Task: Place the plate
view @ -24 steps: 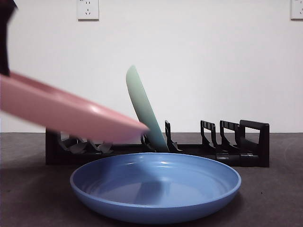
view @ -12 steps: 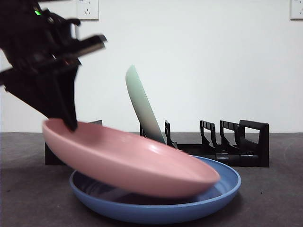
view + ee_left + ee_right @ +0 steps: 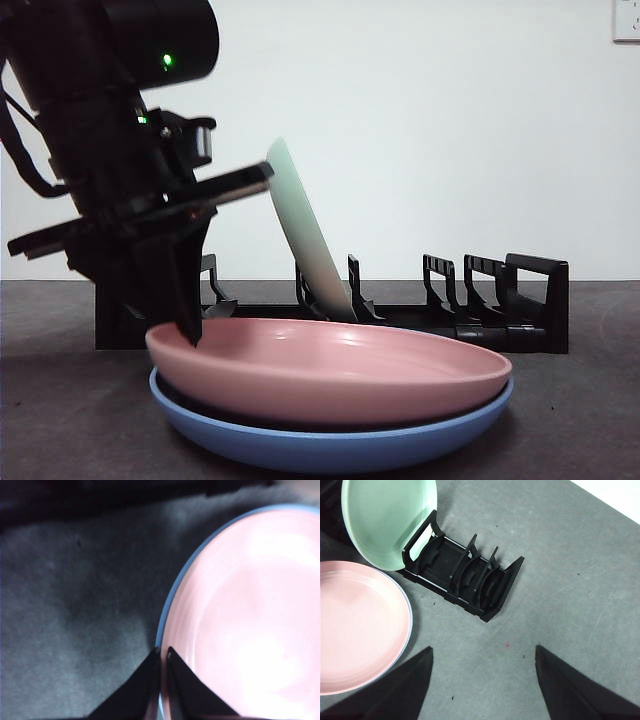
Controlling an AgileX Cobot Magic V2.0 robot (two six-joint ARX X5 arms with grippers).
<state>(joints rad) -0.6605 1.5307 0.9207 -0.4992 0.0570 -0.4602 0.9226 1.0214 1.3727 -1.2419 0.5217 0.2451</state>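
I should grab the green plate by its upper rim (image 3: 281, 150) next with my right gripper. Then I can place it onto the stacked plates.
The pink plate (image 3: 330, 365) lies nested in the blue plate (image 3: 330, 445) at the front of the table. It also shows in the left wrist view (image 3: 250, 625) and the right wrist view (image 3: 355, 625). My left gripper (image 3: 188, 335) is shut on the pink plate's left rim; its jaws (image 3: 162, 652) pinch the edge, with the blue plate's rim (image 3: 172, 595) just outside. My right gripper (image 3: 482, 655) is open and empty, high above the table to the right of the rack.
A black dish rack (image 3: 480, 310) stands behind the plates. A green plate (image 3: 305, 235) leans upright in one of its slots, also in the right wrist view (image 3: 387, 520). The rack's slots to the right (image 3: 470, 580) hold nothing. The table is dark grey.
My left gripper has brought the pink plate down from the left, tilted in the air, until it lies level inside the blue plate. The arm now stands lower and nearer the middle.
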